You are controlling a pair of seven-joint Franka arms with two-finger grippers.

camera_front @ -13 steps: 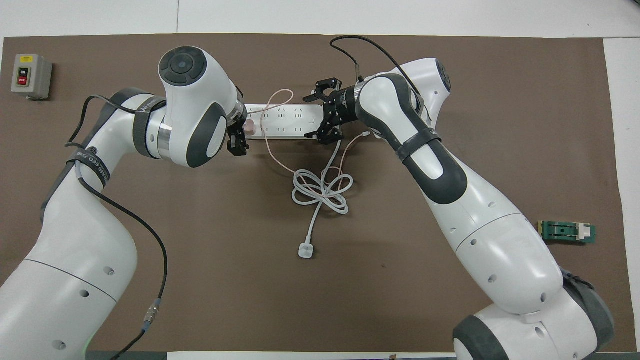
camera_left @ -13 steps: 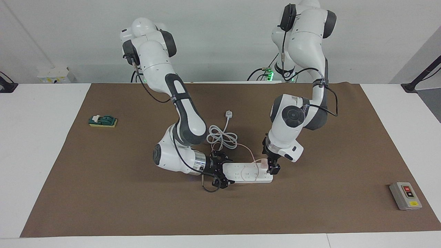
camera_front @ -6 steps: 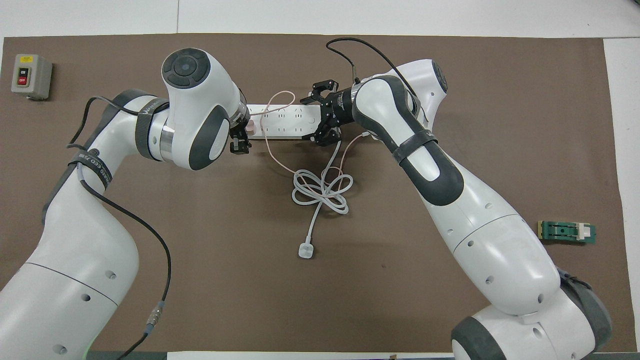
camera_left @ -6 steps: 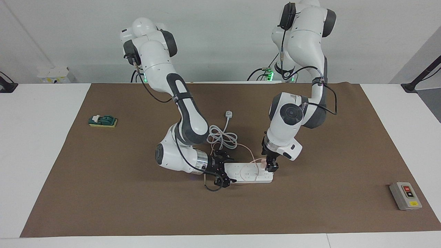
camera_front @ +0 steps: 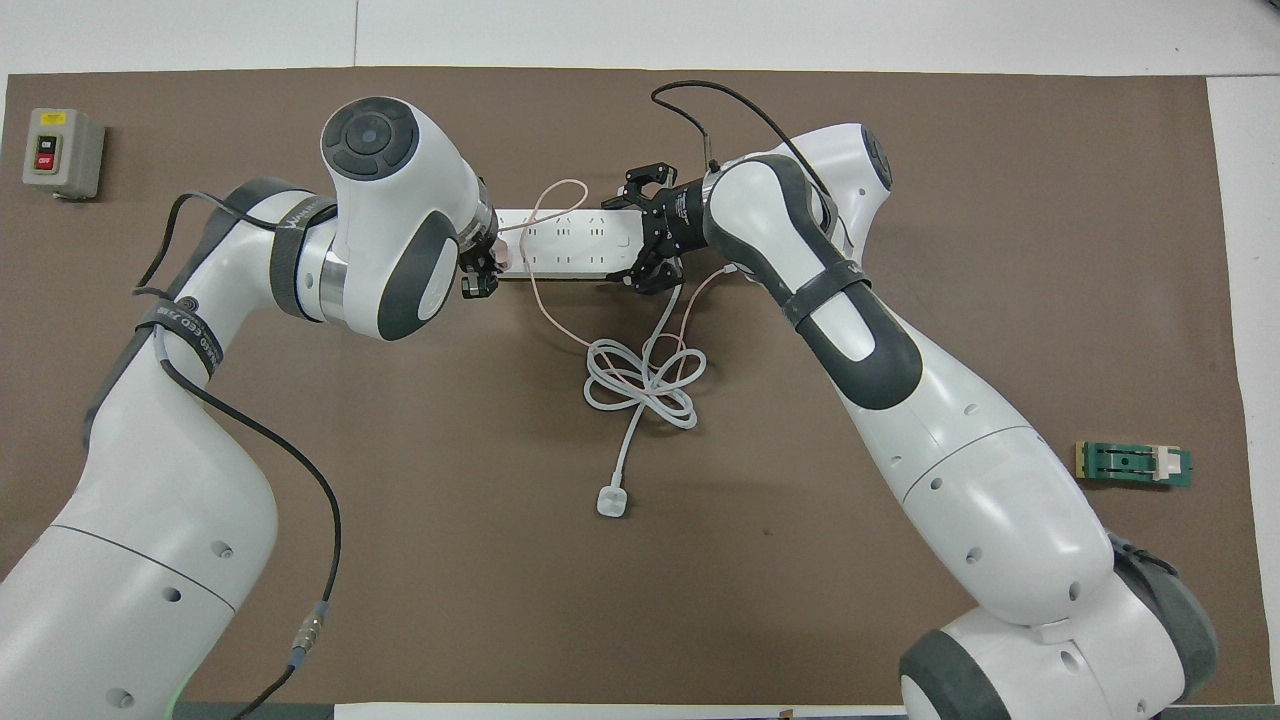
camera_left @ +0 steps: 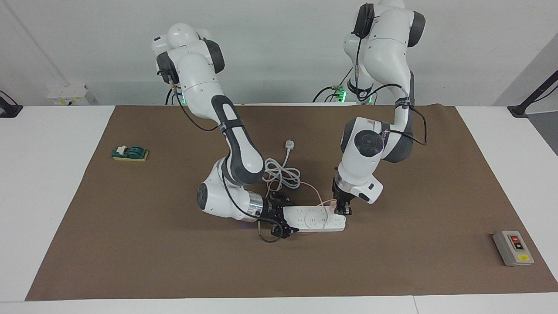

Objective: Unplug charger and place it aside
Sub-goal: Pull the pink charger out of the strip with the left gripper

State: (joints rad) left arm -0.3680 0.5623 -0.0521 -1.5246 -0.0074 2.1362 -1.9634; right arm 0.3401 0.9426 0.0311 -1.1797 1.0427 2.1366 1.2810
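The robot's left gripper should pull the pink charger (camera_front: 501,253) out of the power strip next, while the right gripper holds the power strip steady by its cord end (camera_front: 632,245).
The pale-pink charger (camera_left: 333,205) sits plugged into the white power strip (camera_left: 311,220) at the strip's end toward the left arm; it also shows in the overhead view (camera_front: 506,257). Its thin pink cable (camera_front: 545,300) loops over the strip (camera_front: 565,243) and runs toward the robots. My left gripper (camera_left: 342,209) is down at the charger, right against it (camera_front: 482,270). My right gripper (camera_left: 279,218) is open, its jaws straddling the strip's other end (camera_front: 642,235).
A coiled thick white cord (camera_front: 640,385) with a white plug (camera_front: 610,500) lies nearer to the robots than the strip. A grey switch box (camera_left: 513,247) sits at the left arm's end, a green block (camera_left: 130,153) at the right arm's end, on the brown mat (camera_left: 174,261).
My left gripper has closed onto the charger. My right gripper has shifted slightly at the strip's end. The strip and charger have stayed put.
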